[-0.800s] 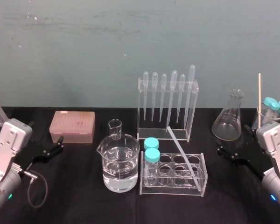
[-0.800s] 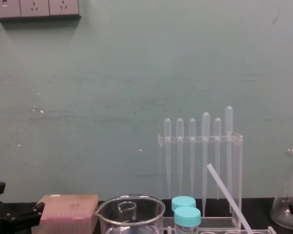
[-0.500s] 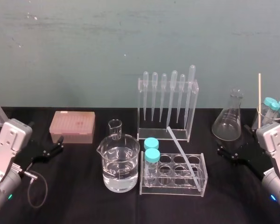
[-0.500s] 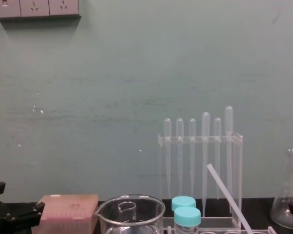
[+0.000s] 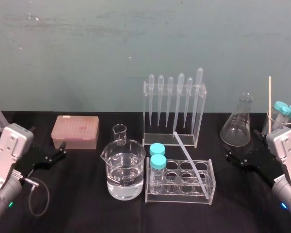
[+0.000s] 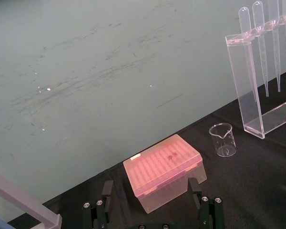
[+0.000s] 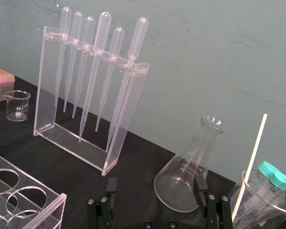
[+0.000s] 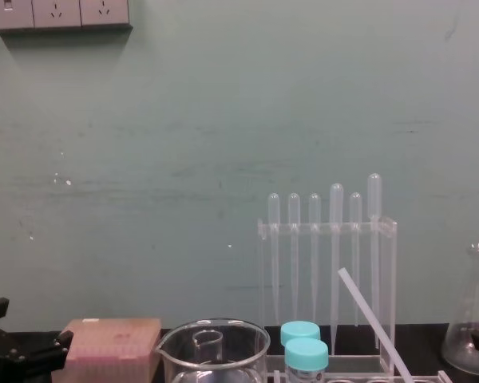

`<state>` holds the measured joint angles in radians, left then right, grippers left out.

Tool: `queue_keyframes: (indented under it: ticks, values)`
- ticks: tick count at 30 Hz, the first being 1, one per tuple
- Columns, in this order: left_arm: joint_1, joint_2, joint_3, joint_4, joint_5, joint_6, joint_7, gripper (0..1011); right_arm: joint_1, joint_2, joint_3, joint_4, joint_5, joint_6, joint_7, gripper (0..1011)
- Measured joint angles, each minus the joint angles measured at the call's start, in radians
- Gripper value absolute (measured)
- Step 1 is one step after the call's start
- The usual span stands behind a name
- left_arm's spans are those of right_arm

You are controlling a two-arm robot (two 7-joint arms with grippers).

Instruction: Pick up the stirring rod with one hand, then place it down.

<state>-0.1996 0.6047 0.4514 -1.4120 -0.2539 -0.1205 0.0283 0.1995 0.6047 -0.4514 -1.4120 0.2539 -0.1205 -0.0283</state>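
Observation:
My right gripper should grab the stirring rod by its upper part (image 8: pixel 359 299) next, as that part sticks up free. The stirring rod's lower end is down in the clear tube rack (image 8: pixel 439 378).
The stirring rod (image 5: pixel 189 156) is a thin translucent-white stick leaning at a slant in the clear test tube rack (image 5: pixel 209 194) at the table's middle, its upper end toward the pipette stand. Its upper part also rises in the chest view (image 8: pixel 367 315). My right gripper (image 5: pixel 241 145) rests open low on the table at the right, beside the conical flask, well apart from the rod. Its black fingers (image 7: pixel 112 187) stand wide apart around nothing. My left gripper (image 5: pixel 58 151) sits open at the far left, near the pink tip box, fingers (image 6: pixel 107 190) spread.
A water-filled beaker (image 5: pixel 125 170) and two teal-capped tubes (image 5: pixel 157 158) stand left of the rod. Behind are the pipette stand (image 5: pixel 174 109), a small beaker (image 5: pixel 120 133) and a pink tip box (image 5: pixel 75 131). At right are a conical flask (image 5: pixel 238 124) and a beaker holding a pale stick (image 5: pixel 269 99).

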Motion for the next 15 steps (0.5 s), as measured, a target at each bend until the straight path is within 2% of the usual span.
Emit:
queue_keyframes:
  ticks: [15]
  values:
    - [0.0,0.0,0.0,0.0,0.0,0.0,0.0,1000,0.0,0.0,0.0,0.0,0.0,0.0,0.0,1003]
